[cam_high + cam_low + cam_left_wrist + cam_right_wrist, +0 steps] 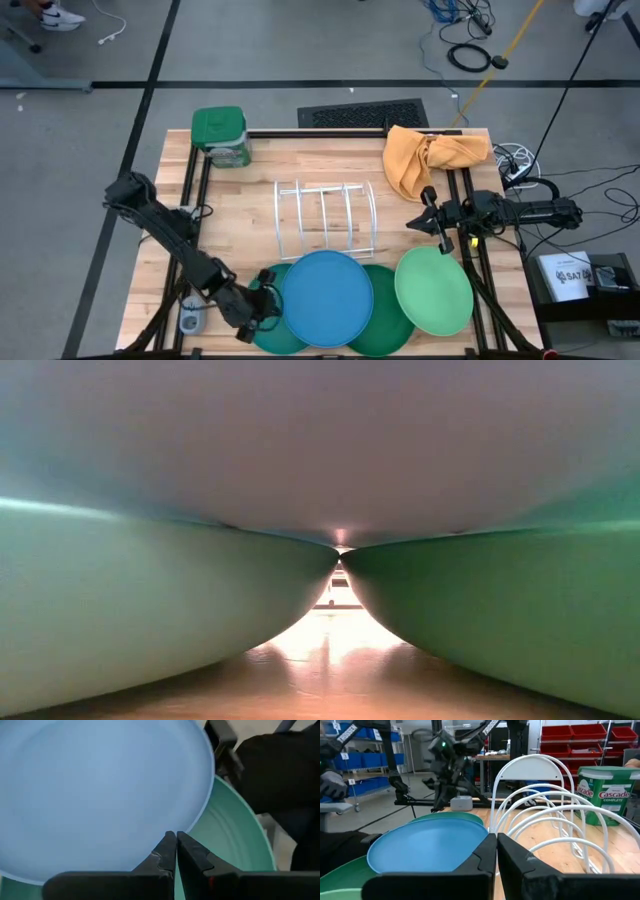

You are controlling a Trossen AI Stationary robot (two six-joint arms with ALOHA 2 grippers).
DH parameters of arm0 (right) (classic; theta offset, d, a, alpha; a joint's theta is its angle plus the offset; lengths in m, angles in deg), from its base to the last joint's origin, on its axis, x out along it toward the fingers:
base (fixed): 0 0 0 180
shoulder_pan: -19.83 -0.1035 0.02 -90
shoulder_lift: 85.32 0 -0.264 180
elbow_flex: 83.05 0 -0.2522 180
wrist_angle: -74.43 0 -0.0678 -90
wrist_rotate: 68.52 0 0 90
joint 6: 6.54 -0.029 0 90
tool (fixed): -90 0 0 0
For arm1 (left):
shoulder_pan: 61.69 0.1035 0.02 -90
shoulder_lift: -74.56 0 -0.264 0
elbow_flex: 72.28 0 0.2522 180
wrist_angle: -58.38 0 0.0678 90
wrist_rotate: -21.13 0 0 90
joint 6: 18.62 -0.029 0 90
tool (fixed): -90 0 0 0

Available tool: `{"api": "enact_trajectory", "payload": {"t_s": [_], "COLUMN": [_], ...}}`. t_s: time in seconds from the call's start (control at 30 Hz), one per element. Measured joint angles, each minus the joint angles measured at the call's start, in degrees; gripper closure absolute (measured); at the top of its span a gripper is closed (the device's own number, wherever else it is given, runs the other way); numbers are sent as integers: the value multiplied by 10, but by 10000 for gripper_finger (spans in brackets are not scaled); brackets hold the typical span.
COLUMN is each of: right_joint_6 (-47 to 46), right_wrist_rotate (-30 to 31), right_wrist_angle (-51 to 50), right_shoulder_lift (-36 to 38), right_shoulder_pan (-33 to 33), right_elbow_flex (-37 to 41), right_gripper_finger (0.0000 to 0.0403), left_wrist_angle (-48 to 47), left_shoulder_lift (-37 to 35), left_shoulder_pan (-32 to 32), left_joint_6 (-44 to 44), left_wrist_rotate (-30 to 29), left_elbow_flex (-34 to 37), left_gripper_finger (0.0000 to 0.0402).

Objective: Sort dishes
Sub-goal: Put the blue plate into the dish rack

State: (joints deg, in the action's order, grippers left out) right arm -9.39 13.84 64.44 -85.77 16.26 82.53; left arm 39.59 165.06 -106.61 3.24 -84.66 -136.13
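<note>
I need to grab the blue plate by its rim (285, 297) with my left gripper next, to sort the dishes into the white rack (325, 215).
The blue plate (327, 298) lies on top, its edges resting on the teal plate (268, 335) at its left and the dark green plate (388, 322) at its right. The low view shows its underside (320, 430) bridging the two. The light green plate (433, 290) lies flat on the table to the right, overlapping the dark green one. My left gripper (268, 300) is shut, its tips (176, 836) at the blue plate's left rim. My right gripper (418, 222) is shut and empty, above the table just beyond the light green plate. My left gripper's shut fingertips (170, 845) stand over the blue plate's rim (197, 820), slanting in from the table's left side. I cannot tell whether they touch the rim.
A white wire rack (325, 215) stands mid-table behind the plates. A green lidded tub (222, 135) is at the far left, an orange cloth (430, 155) at the far right. A small grey object (190, 320) lies near the near-left corner.
</note>
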Motion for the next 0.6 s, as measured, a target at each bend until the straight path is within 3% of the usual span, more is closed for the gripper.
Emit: {"api": "enact_trajectory", "payload": {"t_s": [0.23,0.43,0.6], "right_joint_6": [-84,-126,-130], "right_wrist_rotate": [0,0,0], "right_wrist_angle": [13,15,16], "right_shoulder_lift": [0,0,0], "right_shoulder_pan": [0,0,0], "right_elbow_flex": [0,0,0], "right_gripper_finger": [394,394,394], "left_wrist_angle": [-17,-108,-110], "left_shoulder_lift": [42,62,64], "left_shoulder_pan": [-18,-29,-28], "left_joint_6": [-42,-63,-63], "left_wrist_rotate": [-47,-69,-70], "left_elbow_flex": [-40,-90,-117], "left_gripper_finger": [386,385,346]}}
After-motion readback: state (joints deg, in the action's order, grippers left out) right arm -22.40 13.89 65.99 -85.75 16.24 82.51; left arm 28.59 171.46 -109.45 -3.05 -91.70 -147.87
